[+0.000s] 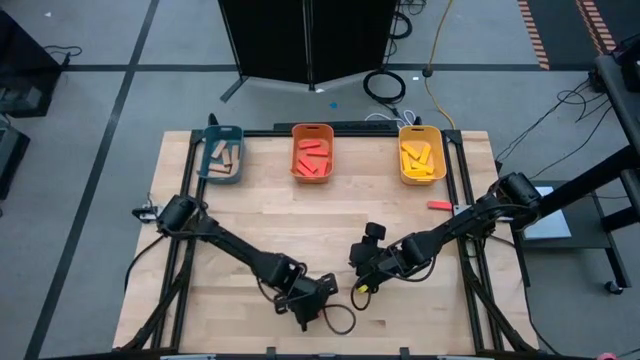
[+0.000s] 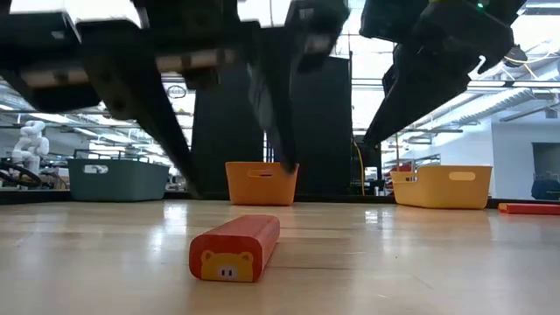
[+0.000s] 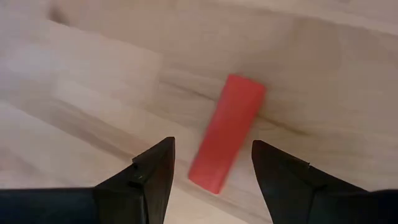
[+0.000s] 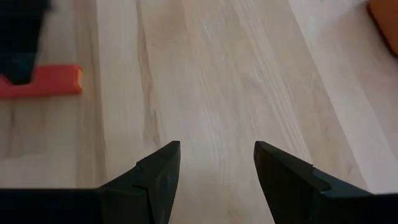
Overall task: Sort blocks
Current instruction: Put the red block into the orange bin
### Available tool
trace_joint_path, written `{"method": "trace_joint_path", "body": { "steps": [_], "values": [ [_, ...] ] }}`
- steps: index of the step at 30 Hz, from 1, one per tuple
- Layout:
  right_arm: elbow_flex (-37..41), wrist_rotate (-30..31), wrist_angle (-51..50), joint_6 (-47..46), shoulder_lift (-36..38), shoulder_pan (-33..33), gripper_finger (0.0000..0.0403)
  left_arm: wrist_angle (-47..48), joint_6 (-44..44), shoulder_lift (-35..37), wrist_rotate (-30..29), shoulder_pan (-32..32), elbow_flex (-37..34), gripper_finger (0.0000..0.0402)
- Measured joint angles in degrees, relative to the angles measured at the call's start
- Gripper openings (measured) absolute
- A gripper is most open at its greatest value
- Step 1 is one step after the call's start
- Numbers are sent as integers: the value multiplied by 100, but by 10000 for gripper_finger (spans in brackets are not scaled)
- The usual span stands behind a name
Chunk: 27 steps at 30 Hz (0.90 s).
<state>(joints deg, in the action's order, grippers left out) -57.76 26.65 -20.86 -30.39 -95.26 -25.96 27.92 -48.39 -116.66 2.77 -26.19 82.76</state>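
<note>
The left gripper grabs the red block by its long sides next, to sort it into the orange bin (image 1: 312, 153).
A red block (image 3: 227, 134) lies flat on the wooden table near its front edge. In the low view, the red block (image 2: 234, 249) shows a small pig face on its near end. My left gripper (image 3: 211, 168) hovers open just above and short of it, touching nothing. My right gripper (image 4: 214, 168) stands open over bare wood to the right of it, and its wrist view shows the same red block (image 4: 40, 84) off to one side. Another red block (image 1: 438, 206) lies by the table's right edge.
Three bins stand along the far edge. The teal bin (image 1: 222, 155) holds tan blocks, the orange bin (image 1: 311, 152) red ones, and the yellow bin (image 1: 421, 153) yellow ones. Bare wood lies between the bins and the grippers.
</note>
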Motion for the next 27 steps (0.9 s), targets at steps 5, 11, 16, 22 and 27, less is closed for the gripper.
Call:
{"method": "trace_joint_path", "body": {
  "steps": [5,11,16,22,27],
  "values": [
    [0,3,-177,1,0,11,199,55,-162,-22,506,187,0,212],
    [0,7,-205,149,2,93,199,88,-519,-107,880,298,7,212],
    [0,5,-230,123,2,164,199,106,-1174,-183,881,292,0,212],
    [0,9,-169,105,2,268,199,284,-1558,-188,891,301,-2,212],
    [0,4,-174,-41,2,344,199,407,-1766,-188,876,276,-2,212]
  ]
}}
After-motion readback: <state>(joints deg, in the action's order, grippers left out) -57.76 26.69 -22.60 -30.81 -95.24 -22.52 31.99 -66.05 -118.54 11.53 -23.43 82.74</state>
